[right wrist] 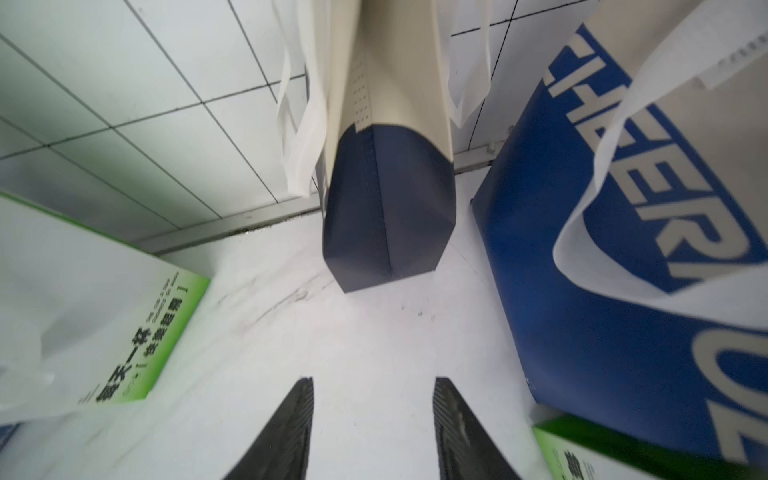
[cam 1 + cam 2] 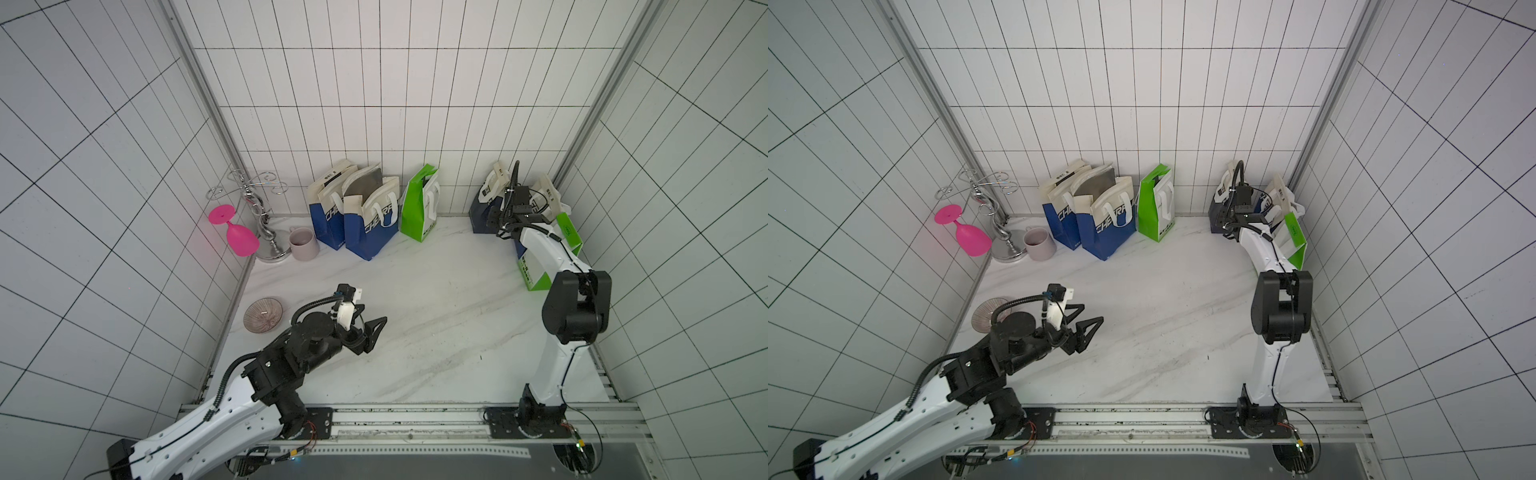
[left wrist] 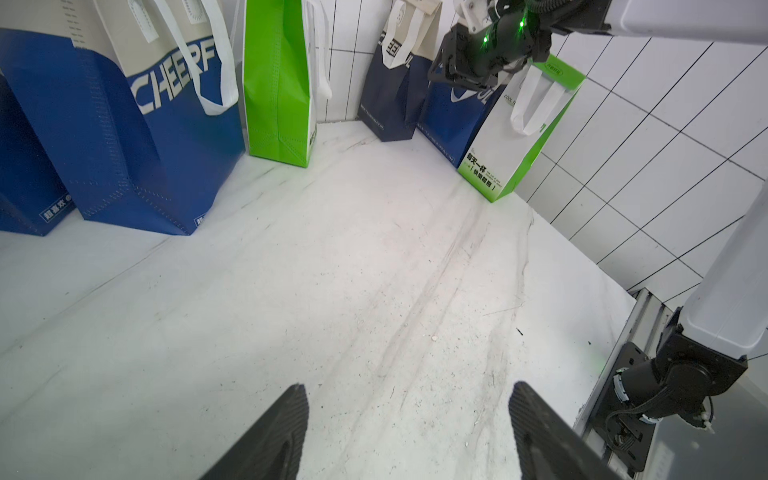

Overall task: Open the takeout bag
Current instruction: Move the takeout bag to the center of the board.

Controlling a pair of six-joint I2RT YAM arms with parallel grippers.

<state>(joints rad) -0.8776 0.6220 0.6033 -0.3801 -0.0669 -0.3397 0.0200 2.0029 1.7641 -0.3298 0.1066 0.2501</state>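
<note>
To open the navy-and-cream takeout bag, my right gripper should next grab its narrow side, leaving the bag's opening and white handles free.
Several takeout bags stand along the back wall. Two blue-and-cream bags point(image 2: 370, 232) with mouths spread and a green bag point(image 2: 417, 212) are at the middle. In the back right corner stand a navy-and-cream bag point(image 2: 482, 214) point(image 1: 386, 216), a blue-and-cream bag point(image 1: 602, 291) and a green-and-white bag point(image 2: 534, 272) point(image 1: 124, 332). My right gripper point(image 2: 498, 227) point(image 1: 374, 386) hangs among these three, open, with only bare table between its fingers. My left gripper point(image 2: 372, 318) point(image 3: 409, 390) is open and empty over the table's left middle, far from every bag.
A pink goblet point(image 2: 235, 235) hangs upside down from a chrome rack point(image 2: 266, 245) at the back left, next to a mauve mug point(image 2: 303, 243). A small ribbed dish point(image 2: 263, 314) sits by the left wall. Tiled walls close three sides; a metal rail point(image 2: 415, 415) runs along the front.
</note>
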